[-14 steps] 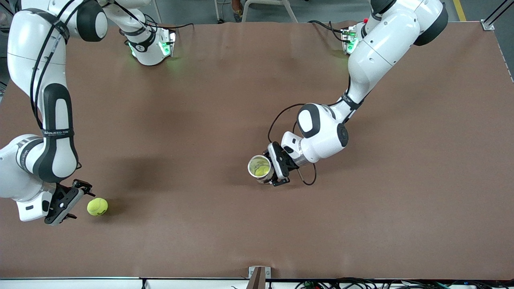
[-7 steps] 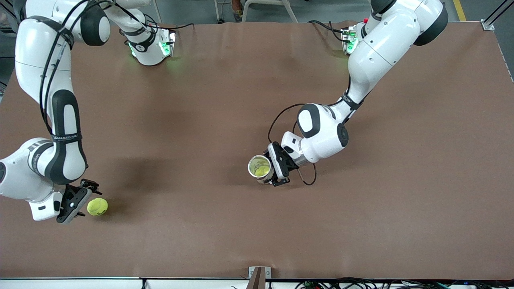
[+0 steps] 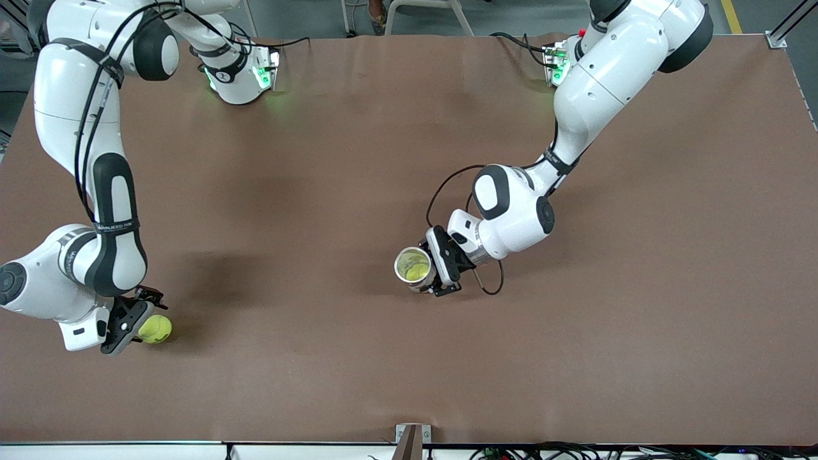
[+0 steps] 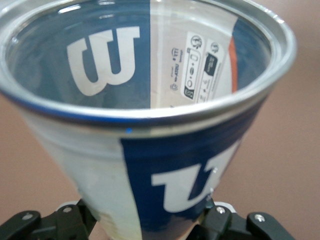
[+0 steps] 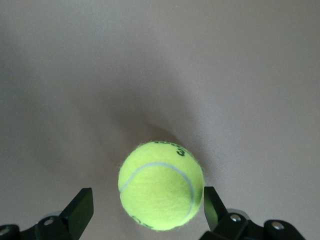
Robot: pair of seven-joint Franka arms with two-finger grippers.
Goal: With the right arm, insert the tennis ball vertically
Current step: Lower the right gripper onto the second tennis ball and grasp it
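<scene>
The tennis ball [image 3: 156, 329] needs to go into the can [image 3: 414, 265]. My right gripper will next grab the ball around its round fuzzy sides.
A yellow-green tennis ball [image 3: 156, 329] lies on the brown table near the right arm's end, close to the front camera. My right gripper [image 3: 142, 322] is low at the ball and open. In the right wrist view the ball [image 5: 161, 185] sits between its two black fingers [image 5: 80, 210], closer to one than the other. My left gripper [image 3: 427, 271] is shut on a clear tennis-ball can [image 3: 414, 265] with a metal rim, mouth up, near the table's middle. Something yellow-green shows inside the can. The can's blue and white label [image 4: 165, 170] fills the left wrist view.
The brown table [image 3: 358, 153] stretches between the two arms. A black cable [image 3: 489, 287] loops from the left wrist beside the can. A metal bracket [image 3: 412, 437] sits at the table's edge nearest the front camera.
My right arm has slid toward the tennis ball until its open fingers stand on either side of it. The ball, the left arm and the can have stayed still.
</scene>
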